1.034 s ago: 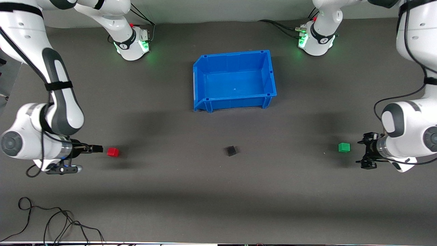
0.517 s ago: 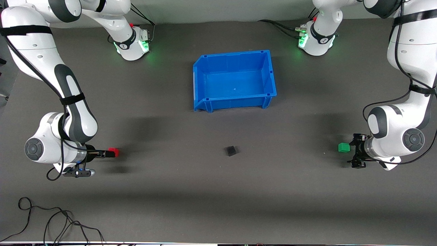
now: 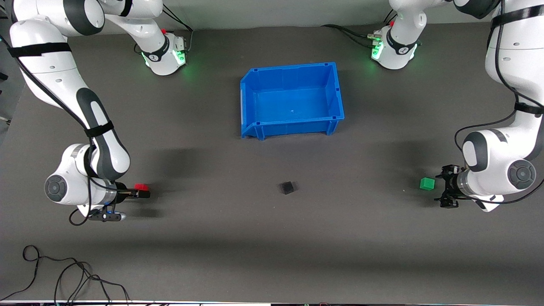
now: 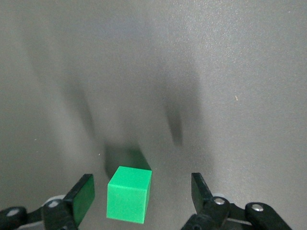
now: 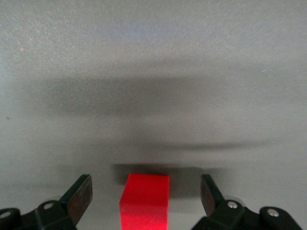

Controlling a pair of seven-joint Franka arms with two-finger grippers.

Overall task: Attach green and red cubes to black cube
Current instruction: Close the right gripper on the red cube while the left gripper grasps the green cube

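Observation:
My right gripper closes on the red cube (image 3: 141,186) (image 5: 145,201) now. The cube sits between the gripper's fingers, so closing now would catch it.
The red cube (image 3: 141,186) rests on the dark table toward the right arm's end. My right gripper (image 3: 144,192) is open and low around it. In the right wrist view the red cube (image 5: 145,201) stands between the fingers of the right gripper (image 5: 146,191), touching neither. The green cube (image 3: 427,183) lies toward the left arm's end, just off the tips of my open left gripper (image 3: 442,187). In the left wrist view the green cube (image 4: 129,194) is between the fingers of the left gripper (image 4: 143,191), closer to one finger (image 4: 82,196). The black cube (image 3: 287,187) sits alone between the two coloured cubes.
An empty blue bin (image 3: 293,127) stands farther from the front camera than the black cube, between the two arm bases. Loose black cables (image 3: 63,276) lie near the table's front edge at the right arm's end.
The right gripper has slid toward the red cube and now brackets it. The left gripper has come closer to the green cube. The cubes have stayed in place.

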